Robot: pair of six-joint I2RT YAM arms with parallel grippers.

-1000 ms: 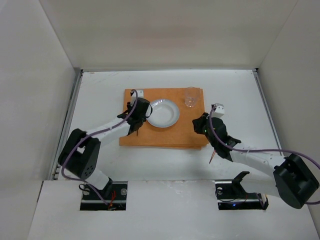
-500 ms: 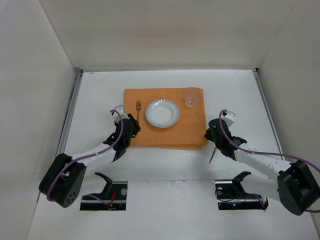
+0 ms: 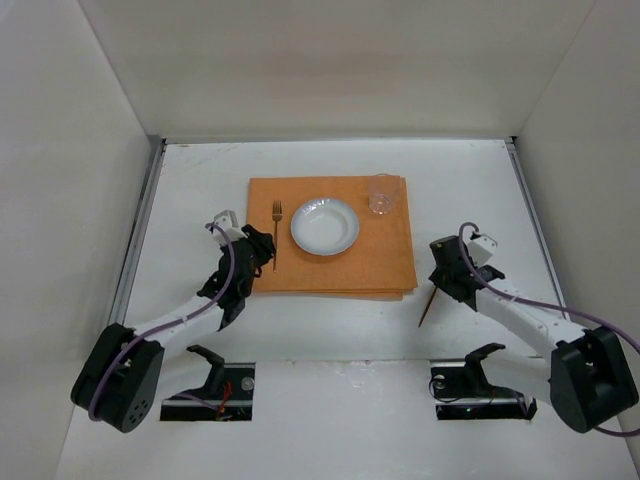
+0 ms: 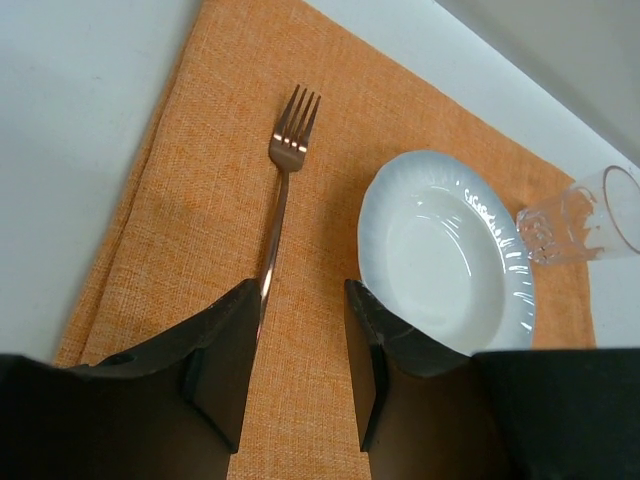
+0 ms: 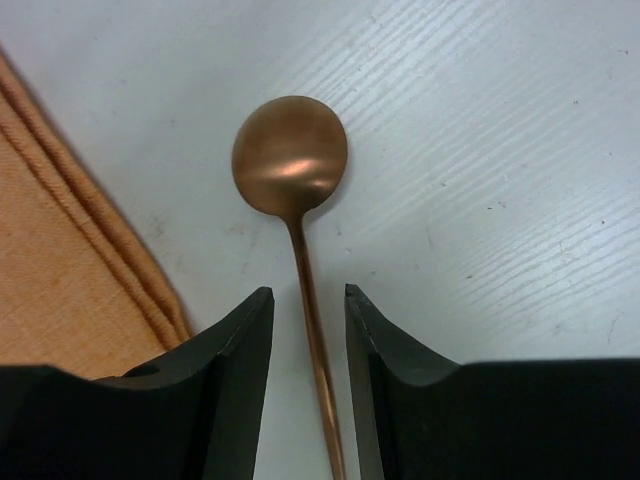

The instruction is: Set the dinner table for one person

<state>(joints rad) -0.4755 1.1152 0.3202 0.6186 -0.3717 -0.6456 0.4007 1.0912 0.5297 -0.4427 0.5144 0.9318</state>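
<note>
Next, my right gripper takes hold across the spoon's handle near its bowl [image 3: 430,302], to lay the copper spoon straight beside the plate [image 3: 325,226].
The white dinner table [image 3: 200,190] carries an orange placemat [image 3: 375,255] with a white plate [image 3: 325,226], a clear glass [image 3: 381,194] and a copper fork [image 3: 276,222] left of the plate. My left gripper [image 3: 255,250] is open and empty at the mat's left edge. In the left wrist view its gripper [image 4: 300,305] hovers over the mat just behind the fork [image 4: 285,170], with the plate [image 4: 440,250] to the right. A copper spoon [image 3: 427,308] lies on the table right of the mat. My right gripper [image 3: 447,270] is open, and in its wrist view the gripper [image 5: 308,300] straddles the handle of the spoon [image 5: 290,155] without touching it.
Metal rails [image 3: 140,230] run along the table's side edges and white walls enclose it on three sides. The placemat's right edge [image 5: 90,260] lies just left of my right gripper. The glass [image 4: 585,215] stands at the mat's far right corner.
My left gripper has drawn back toward the near left, leaving the fork lying on the placemat beside the plate. My right gripper has moved right, off the mat, over the spoon.
</note>
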